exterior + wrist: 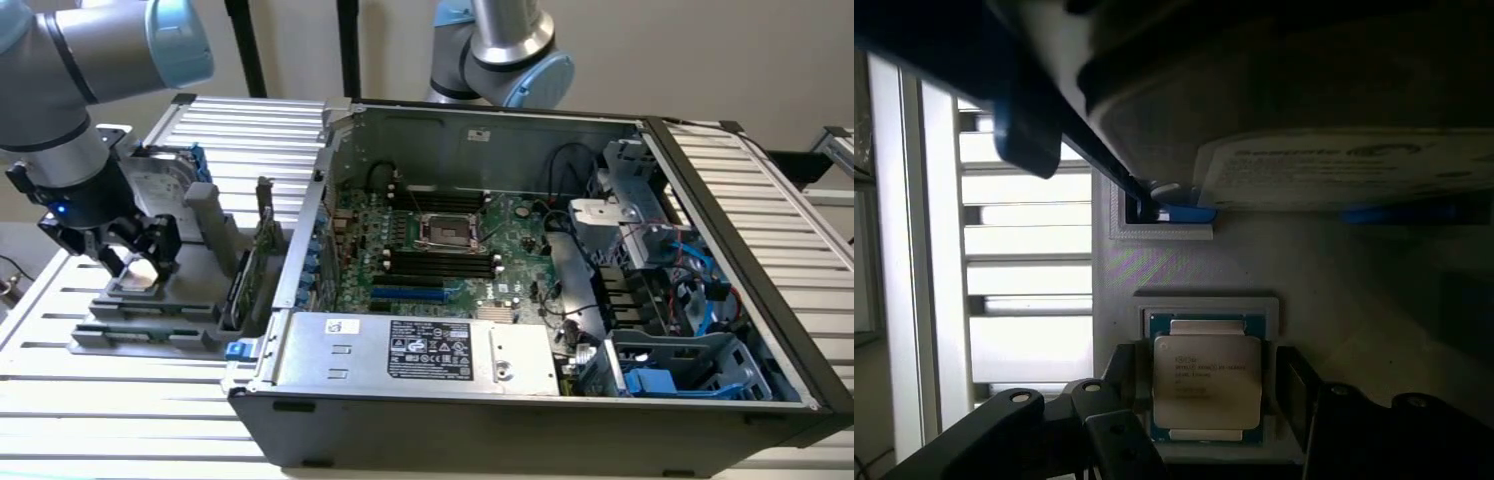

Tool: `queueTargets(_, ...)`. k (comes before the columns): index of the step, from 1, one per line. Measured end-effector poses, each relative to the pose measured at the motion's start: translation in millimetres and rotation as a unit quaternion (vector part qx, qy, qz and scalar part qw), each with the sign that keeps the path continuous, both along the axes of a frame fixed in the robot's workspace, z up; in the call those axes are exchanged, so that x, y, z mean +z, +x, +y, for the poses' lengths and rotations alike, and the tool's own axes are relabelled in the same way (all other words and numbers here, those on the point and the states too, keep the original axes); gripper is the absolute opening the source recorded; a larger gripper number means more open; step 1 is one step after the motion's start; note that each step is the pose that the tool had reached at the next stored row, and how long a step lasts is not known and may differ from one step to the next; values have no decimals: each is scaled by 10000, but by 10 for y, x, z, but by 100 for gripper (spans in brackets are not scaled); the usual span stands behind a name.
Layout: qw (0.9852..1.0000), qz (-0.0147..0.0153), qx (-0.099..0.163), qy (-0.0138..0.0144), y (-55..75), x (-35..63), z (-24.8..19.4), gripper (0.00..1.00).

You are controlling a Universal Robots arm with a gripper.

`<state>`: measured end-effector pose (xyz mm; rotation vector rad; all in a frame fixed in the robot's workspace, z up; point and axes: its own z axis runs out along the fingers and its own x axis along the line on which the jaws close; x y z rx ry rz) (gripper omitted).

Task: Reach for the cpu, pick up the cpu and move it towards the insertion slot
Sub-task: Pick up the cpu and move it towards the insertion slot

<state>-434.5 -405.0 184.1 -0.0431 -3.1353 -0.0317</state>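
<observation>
My gripper should close now on the CPU in the grey holder's hollow. My fingers are beside both side edges of the CPU in the wrist view.
The cpu, a small silvery square chip with printed text, lies flat in a recess of the grey holder. In the exterior view the cpu shows as a pale patch on that holder at the left. My gripper is lowered over it and open, with one dark finger on each side of the chip and small gaps between pads and edges. The insertion slot, a silvery square frame with a dark centre, sits on the motherboard inside the open computer case, well to the exterior view's right of the gripper.
The hard drive, with its white label and blue brackets, stands on the holder just beyond the cpu. The grey fixture rests on a slatted metal table. The case wall lies between. A second arm stands behind.
</observation>
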Motion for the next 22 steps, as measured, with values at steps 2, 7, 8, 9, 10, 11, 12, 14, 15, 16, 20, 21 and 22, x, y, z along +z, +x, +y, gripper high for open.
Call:
queueTargets(2, 10000, 0, 0, -1, 0, -1, 0, 67)
queueTargets(7, 10000, 1, 0, -3, 0, -1, 0, 58)
queueTargets(8, 10000, 1, 0, -3, 0, -1, 0, 58)
queueTargets(9, 10000, 1, 0, -3, 0, -1, 0, 58)
queueTargets(10, 10000, 1, 0, -3, 0, -1, 0, 56)
queueTargets(11, 10000, 1, 0, -3, 0, -1, 0, 56)
queueTargets(12, 10000, 1, 0, -3, 0, -1, 0, 55)
queueTargets(14, 10000, 0, 0, -2, 0, 2, 0, 55)
queueTargets(15, 10000, 0, 0, -3, 0, 11, 0, 55)
queueTargets(16, 10000, 0, 0, -3, 0, 23, 0, 55)
queueTargets(20, 10000, 1, 0, -3, 0, 123, 0, 55)
queueTargets(21, 10000, 1, 0, -3, 0, 169, 0, 55)
queueTargets(22, 10000, 1, -1, -3, 0, 213, 0, 55)
